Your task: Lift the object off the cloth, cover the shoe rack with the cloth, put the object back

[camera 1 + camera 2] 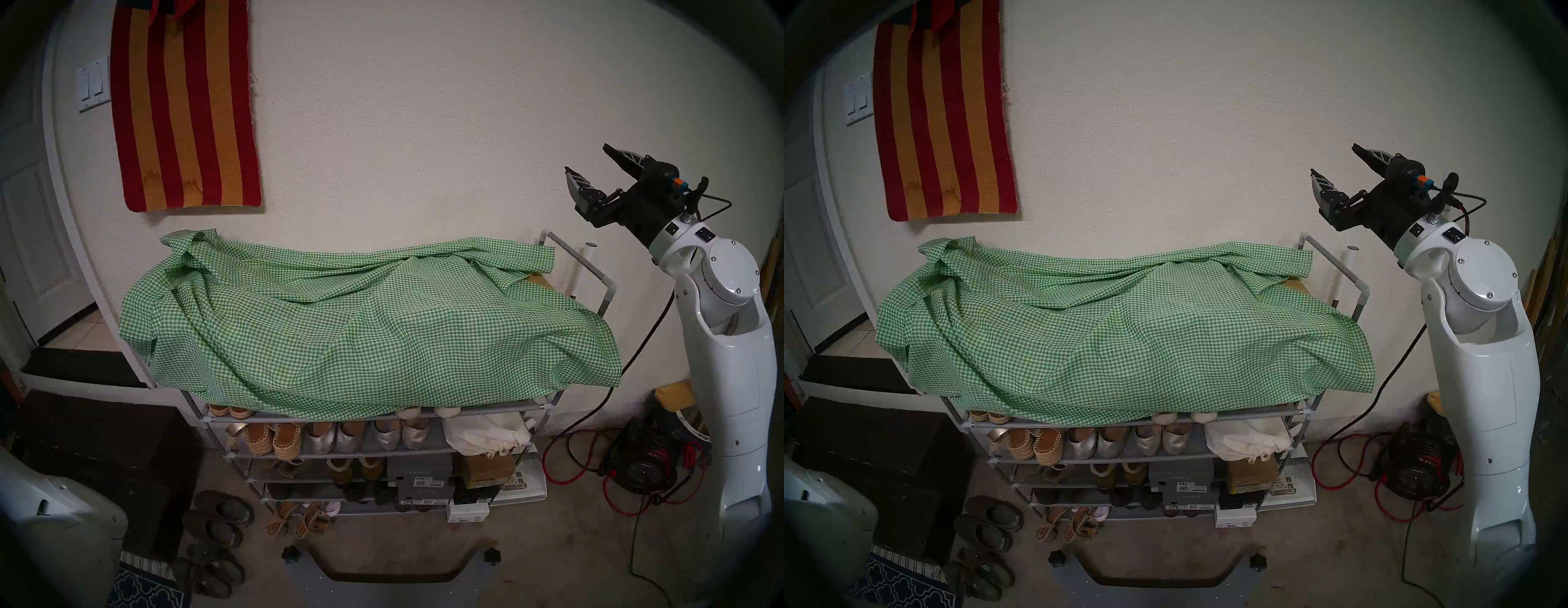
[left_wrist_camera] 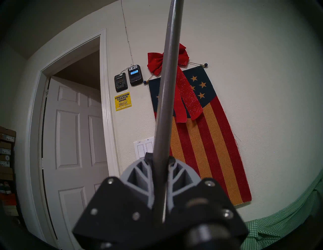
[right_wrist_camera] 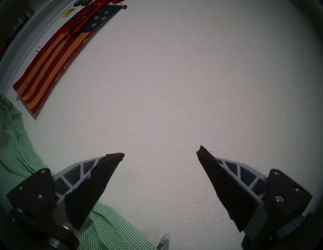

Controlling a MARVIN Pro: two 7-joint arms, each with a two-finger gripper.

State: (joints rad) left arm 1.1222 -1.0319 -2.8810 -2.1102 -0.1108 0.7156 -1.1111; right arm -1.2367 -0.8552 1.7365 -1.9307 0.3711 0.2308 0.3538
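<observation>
My right gripper grabs the cloth by its back right corner next. The rest of the cloth (image 1: 365, 319) lies slack over the rack's top.
The green-and-white check cloth (image 1: 339, 331) (image 1: 1115, 335) lies rumpled over the top tier of the shoe rack (image 1: 568, 254), hanging over its front and left side. The rack's back right rail and corner stay bare. My left gripper (image 2: 160, 156) is out of the head views. In the left wrist view it is shut on the grey rod (image 2: 166, 87), which sticks up past the top of the frame. The cloth's edge (image 2: 279, 223) shows at lower right. My right gripper (image 1: 587, 158) (image 1: 1334, 159) (image 3: 160, 152) is open and empty, raised right of the rack, facing the wall.
A red-and-gold striped banner (image 1: 186, 106) hangs on the wall above the rack's left end. Lower tiers hold shoes and boxes (image 1: 420, 475). Loose shoes (image 1: 216, 522) and a dark chest (image 1: 106, 458) lie at left. Red cables and a black device (image 1: 640, 463) lie at right.
</observation>
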